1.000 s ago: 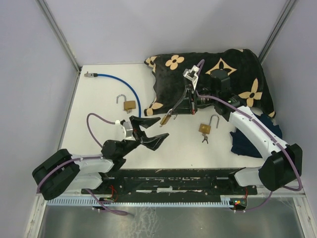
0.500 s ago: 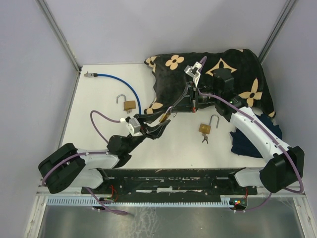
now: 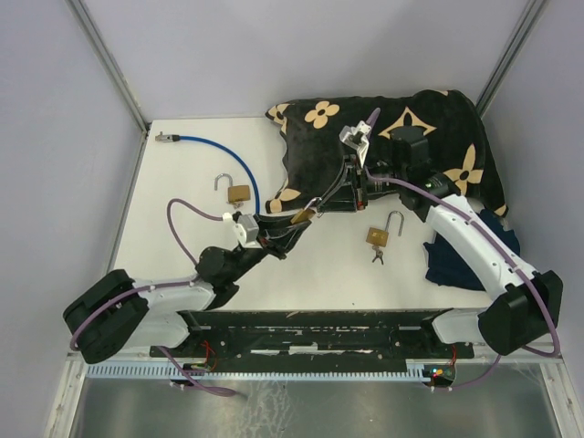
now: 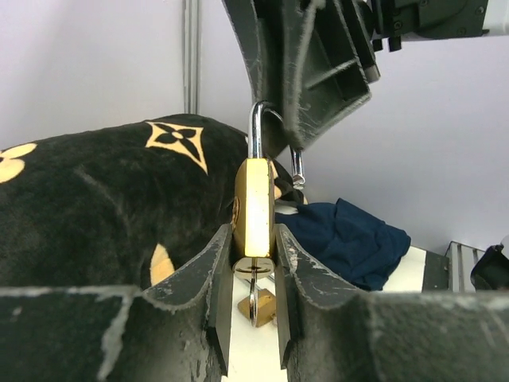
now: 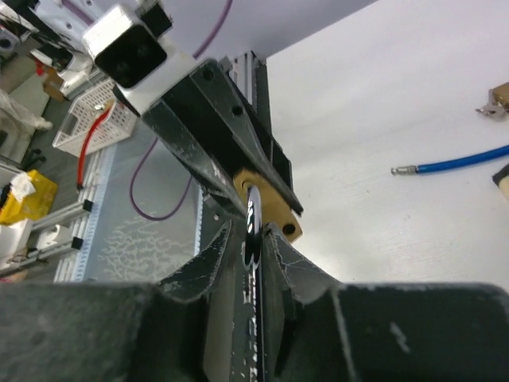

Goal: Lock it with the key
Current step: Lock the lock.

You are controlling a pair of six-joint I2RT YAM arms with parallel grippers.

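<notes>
The robot's right gripper needs to take hold of the padlock's silver shackle (image 3: 317,203) (image 5: 253,236), so the key at the padlock's bottom stays free for the left gripper to lock the padlock.
A brass padlock (image 3: 304,216) hangs in the air in front of the black patterned cloth. My left gripper (image 3: 294,222) is shut on its body; in the left wrist view the padlock (image 4: 254,203) stands upright between the fingers (image 4: 221,263), silver shackle up. The key (image 4: 253,296) sticks out of its underside, between the jaws. My right gripper (image 3: 319,203) reaches down from above. In the right wrist view its fingertips (image 5: 219,239) stand slightly apart on either side of the shackle (image 5: 254,208), a thin dark gap showing beside it.
An open padlock (image 3: 237,192) lies at the left by a blue cable (image 3: 219,146). Another padlock with keys (image 3: 380,235) lies at centre right. The black flower-patterned cloth (image 3: 411,137) fills the back right, and a navy cloth (image 3: 452,260) lies under the right arm.
My left gripper moved slightly toward the back to the hanging padlock and closed on its body. The right gripper's jaws eased apart around the shackle.
</notes>
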